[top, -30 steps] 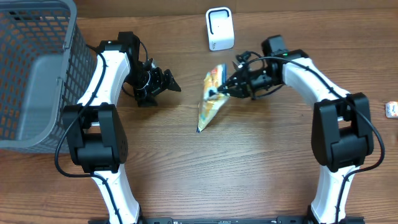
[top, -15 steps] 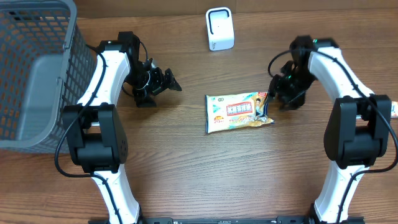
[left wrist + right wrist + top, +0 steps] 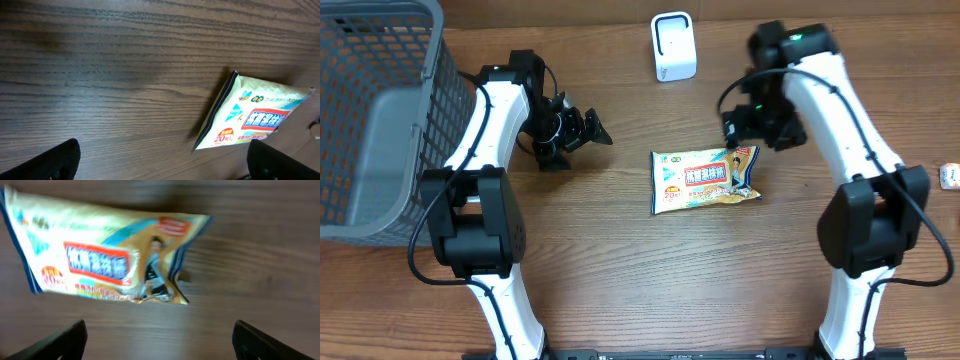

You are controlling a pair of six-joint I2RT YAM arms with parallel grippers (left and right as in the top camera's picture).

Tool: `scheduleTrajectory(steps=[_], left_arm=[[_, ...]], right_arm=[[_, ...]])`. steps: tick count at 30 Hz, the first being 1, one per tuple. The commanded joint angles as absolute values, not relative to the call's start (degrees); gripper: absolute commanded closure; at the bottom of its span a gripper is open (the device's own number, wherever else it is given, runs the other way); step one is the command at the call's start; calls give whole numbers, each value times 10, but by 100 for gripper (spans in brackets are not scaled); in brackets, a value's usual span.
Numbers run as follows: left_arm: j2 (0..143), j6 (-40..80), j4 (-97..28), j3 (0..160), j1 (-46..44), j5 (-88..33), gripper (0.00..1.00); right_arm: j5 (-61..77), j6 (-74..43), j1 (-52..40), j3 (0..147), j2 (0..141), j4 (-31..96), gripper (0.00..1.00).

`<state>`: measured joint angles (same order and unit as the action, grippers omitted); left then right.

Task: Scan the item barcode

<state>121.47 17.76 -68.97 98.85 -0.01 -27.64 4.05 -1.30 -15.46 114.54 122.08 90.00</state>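
My right gripper grabs the packet from its printed side next, pinching around the red label [image 3: 707, 175] [image 3: 98, 263], which leaves the packet's bottom to scan.
The item, a flat yellow and white wet wipes packet [image 3: 705, 180] with a red label, lies printed side up on the wooden table. It also shows in the left wrist view [image 3: 255, 117] and the right wrist view [image 3: 105, 260]. No barcode shows on the side facing up. A small white scanner [image 3: 674, 47] stands at the back edge. My right gripper [image 3: 746, 128] [image 3: 160, 342] hovers open just above the packet's far right corner, holding nothing. Over to the packet's left, my left gripper [image 3: 592, 132] [image 3: 165, 165] is open and empty, pointing toward it.
A grey mesh basket [image 3: 380, 120] fills the far left of the table. At the right edge lies a small white object [image 3: 950, 176]. Bare wood stretches in front of the packet.
My right gripper opened and let go of the packet, which dropped from a tilted, lifted pose to lie flat. The right arm then drew back. The left arm stayed put.
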Motion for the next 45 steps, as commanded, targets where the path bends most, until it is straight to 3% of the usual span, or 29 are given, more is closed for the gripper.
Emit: scheduleTrajectory(steps=[1, 6, 18, 32, 45], left_arm=[[1211, 167, -689, 996, 0, -274, 1], [1211, 167, -689, 996, 0, -264, 0], [1211, 167, -674, 996, 0, -264, 0], [1211, 167, -668, 996, 0, -218, 0], [1211, 167, -657, 996, 0, -218, 0]], right_arm=[[-20, 121, -198, 1114, 1209, 856, 6], [-24, 248, -233, 1063, 1209, 807, 4], [27, 381, -263, 1028, 1210, 756, 3], [31, 447, -261, 1011, 1210, 713, 0], [19, 473, -261, 870, 1211, 611, 2]])
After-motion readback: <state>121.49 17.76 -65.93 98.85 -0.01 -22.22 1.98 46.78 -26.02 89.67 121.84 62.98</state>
